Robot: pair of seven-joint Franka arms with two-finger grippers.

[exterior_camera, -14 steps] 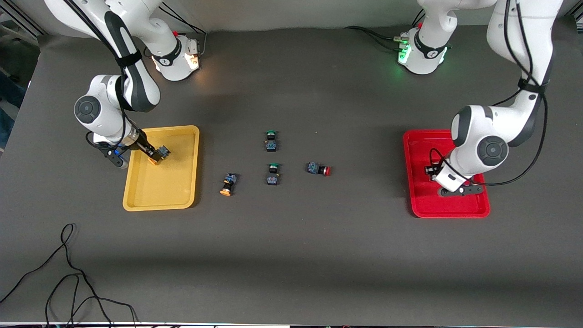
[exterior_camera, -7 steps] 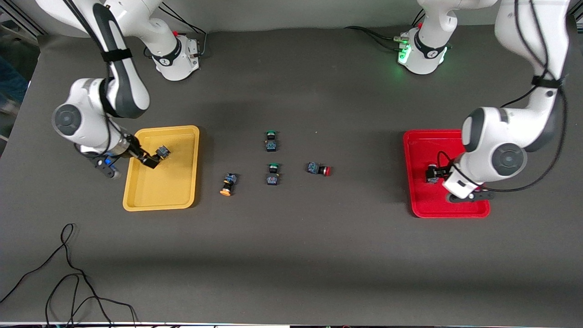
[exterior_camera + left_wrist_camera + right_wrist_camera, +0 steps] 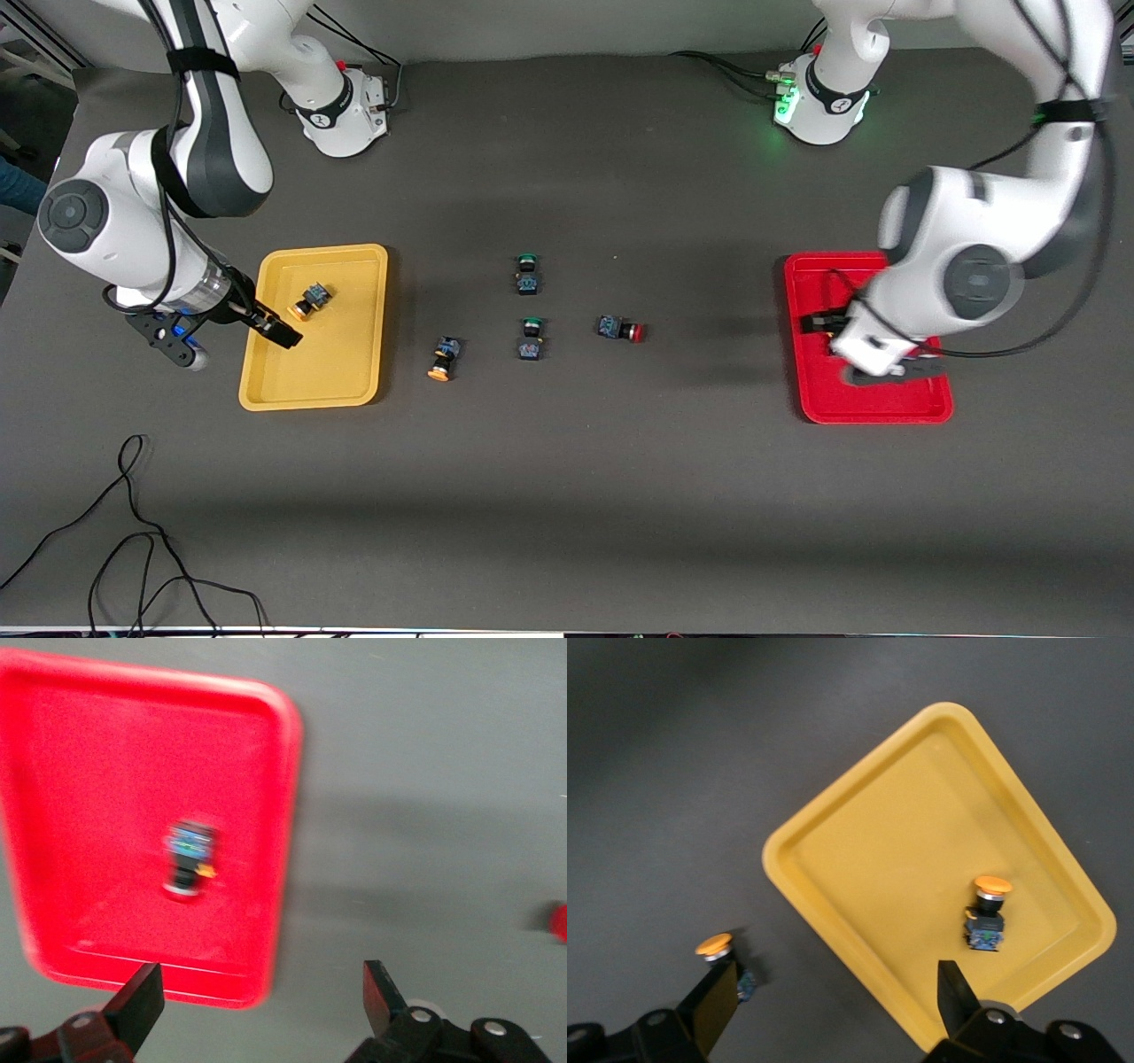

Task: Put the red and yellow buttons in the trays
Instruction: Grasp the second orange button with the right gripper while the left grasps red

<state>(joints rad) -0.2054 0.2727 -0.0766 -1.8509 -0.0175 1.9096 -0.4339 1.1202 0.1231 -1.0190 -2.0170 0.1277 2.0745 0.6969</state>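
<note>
I will next use my left gripper to grab the red button by its blue-and-black switch body (image 3: 610,326), so that I can place the button in the red tray.
The yellow tray (image 3: 321,365) holds one yellow button (image 3: 309,301) lying on its side, also seen in the right wrist view as the yellow button (image 3: 986,913) in the yellow tray (image 3: 904,842). My right gripper (image 3: 270,330) hangs open and empty over that tray's rim (image 3: 837,979). A second yellow button (image 3: 442,357) and a red button (image 3: 621,330) lie on the table between the trays. The red tray (image 3: 828,392) holds a red button (image 3: 188,861), hidden by my left arm in the front view. My left gripper (image 3: 824,322) is open and empty above the red tray's (image 3: 89,771) edge (image 3: 261,983).
Two green-capped buttons (image 3: 527,273) (image 3: 531,338) lie mid-table, one nearer the front camera than the other. A black cable (image 3: 133,532) loops on the table near the front camera, toward the right arm's end. Both arm bases stand along the edge farthest from that camera.
The left gripper opened, leaving its button in the red tray, and rose. The right gripper let go of the yellow button in the yellow tray and lifted away toward the tray's rim.
</note>
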